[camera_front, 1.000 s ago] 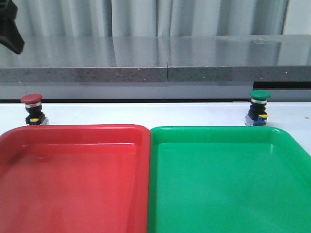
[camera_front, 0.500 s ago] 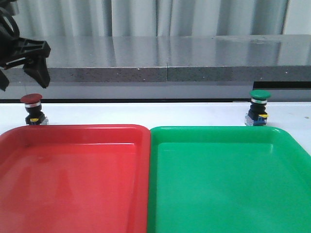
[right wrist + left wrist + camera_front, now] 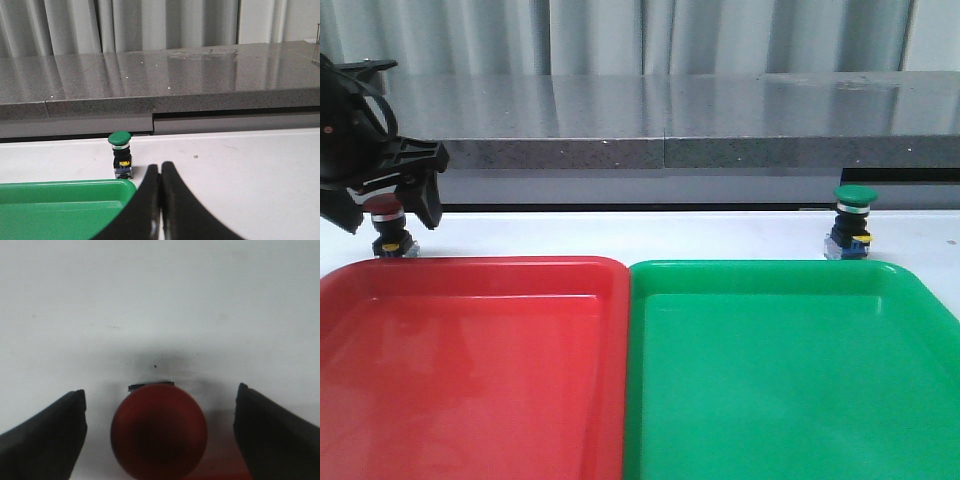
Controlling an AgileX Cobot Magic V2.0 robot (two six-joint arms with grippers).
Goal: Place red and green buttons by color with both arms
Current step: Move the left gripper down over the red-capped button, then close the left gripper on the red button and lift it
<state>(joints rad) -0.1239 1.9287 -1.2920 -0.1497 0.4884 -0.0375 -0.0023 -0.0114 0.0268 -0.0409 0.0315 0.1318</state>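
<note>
My left gripper closes on the button now. Its fingers reach down beside the red button's dark red cap, so closing now would catch the button.
The red button stands upright on the white table just behind the red tray, at the far left. My left gripper is open and straddles it from above. In the left wrist view the dark red cap sits between the two fingers with gaps on both sides. The green button stands behind the green tray at the right. It also shows in the right wrist view. My right gripper is shut and empty, short of the green button and off to one side.
A grey stone ledge runs across the back with curtains behind it. The two trays lie side by side and fill the front of the table. White table shows beside the green tray's corner.
My left arm has come down from the upper left, and its open fingers now sit around the red button. The buttons and trays have not moved.
</note>
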